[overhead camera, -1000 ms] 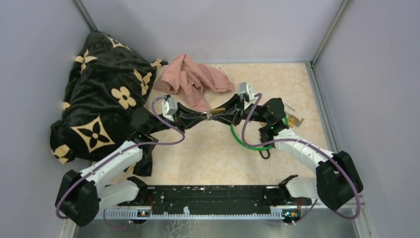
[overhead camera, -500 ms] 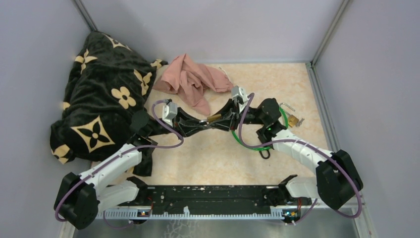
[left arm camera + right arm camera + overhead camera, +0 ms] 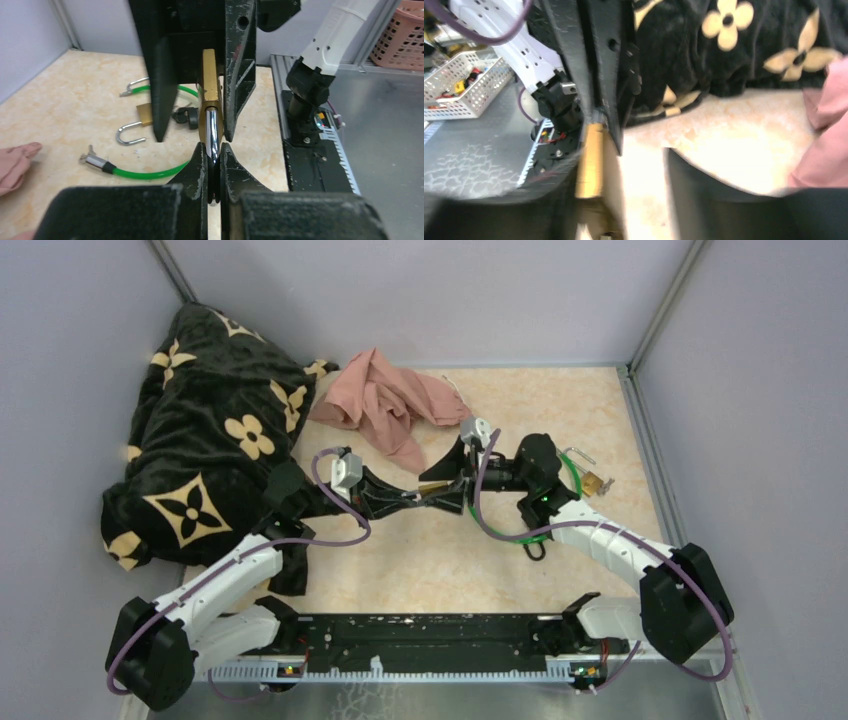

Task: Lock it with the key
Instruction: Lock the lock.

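Observation:
My right gripper is to grab the key next, at the brass body's end opposite the held shackle. It should then draw out the key, as the padlock is already shut.
A brass padlock hangs in the air between my two grippers at mid-table. My left gripper is shut on its silver shackle, seen pinched between the fingers in the left wrist view. My right gripper is open, its fingers wide either side of the brass body, which lies close to one finger. The right wrist view is blurred; the padlock sits by the left finger with a wide gap to the other. I cannot make out the key for certain.
A second brass padlock with an open shackle lies at the right, inside a green cable. Small dark items lie beside it. A pink cloth and a black flowered blanket lie at the back left.
My right gripper has opened around the padlock body. Both grippers and the padlock have shifted a little nearer and down.

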Available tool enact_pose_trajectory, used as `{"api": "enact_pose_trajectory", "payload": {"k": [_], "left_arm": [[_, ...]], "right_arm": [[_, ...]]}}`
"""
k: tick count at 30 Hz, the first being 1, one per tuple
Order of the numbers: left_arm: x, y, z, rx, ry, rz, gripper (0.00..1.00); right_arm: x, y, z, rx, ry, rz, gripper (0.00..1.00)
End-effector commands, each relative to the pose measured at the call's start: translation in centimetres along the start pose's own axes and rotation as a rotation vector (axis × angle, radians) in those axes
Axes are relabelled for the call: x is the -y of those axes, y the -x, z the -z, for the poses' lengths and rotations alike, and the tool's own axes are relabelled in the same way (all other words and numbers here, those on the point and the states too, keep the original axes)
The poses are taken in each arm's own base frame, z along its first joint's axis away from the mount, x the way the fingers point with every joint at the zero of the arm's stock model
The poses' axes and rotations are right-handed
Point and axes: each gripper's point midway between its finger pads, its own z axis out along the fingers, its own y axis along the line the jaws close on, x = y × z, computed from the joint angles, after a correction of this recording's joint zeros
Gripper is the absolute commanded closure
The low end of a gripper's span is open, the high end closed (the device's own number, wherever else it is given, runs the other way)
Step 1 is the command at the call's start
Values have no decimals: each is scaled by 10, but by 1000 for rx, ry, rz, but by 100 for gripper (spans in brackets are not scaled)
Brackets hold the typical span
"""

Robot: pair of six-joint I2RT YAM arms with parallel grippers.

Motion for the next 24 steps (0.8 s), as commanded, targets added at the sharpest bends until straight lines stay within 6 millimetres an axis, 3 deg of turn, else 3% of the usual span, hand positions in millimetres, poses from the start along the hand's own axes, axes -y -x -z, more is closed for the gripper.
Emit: {"api": "enact_pose_trajectory", "payload": {"k": [1, 2, 3, 9, 12, 14, 15, 19, 24], "left_arm": [[18, 0, 6, -28, -83, -87, 100], [17, -8, 10, -49, -78, -67, 100], [16, -17, 14, -71, -71, -54, 100], [10, -67, 38, -200, -30, -28, 100], [9, -76, 44, -228, -17, -54, 100], [10, -76, 45, -225, -15, -65, 100], [11, -75, 46, -223, -18, -75, 100], [14, -80, 48, -226, -24, -73, 100], [15, -80, 48, -225, -31, -75, 100]], "right_arm": [[28, -26, 9, -116, -122, -15, 31], [27, -37, 12, -149, -123, -41, 9], [26, -46, 15, -181, -128, -65, 2], [11, -86, 36, -309, -112, -71, 2], [6, -88, 42, -332, -121, -17, 14], [3, -89, 43, -347, -118, 30, 37], [1, -91, 43, -357, -126, 43, 42], [0, -108, 42, -413, -156, 128, 49], [1, -109, 36, -417, -141, 146, 52]]}}
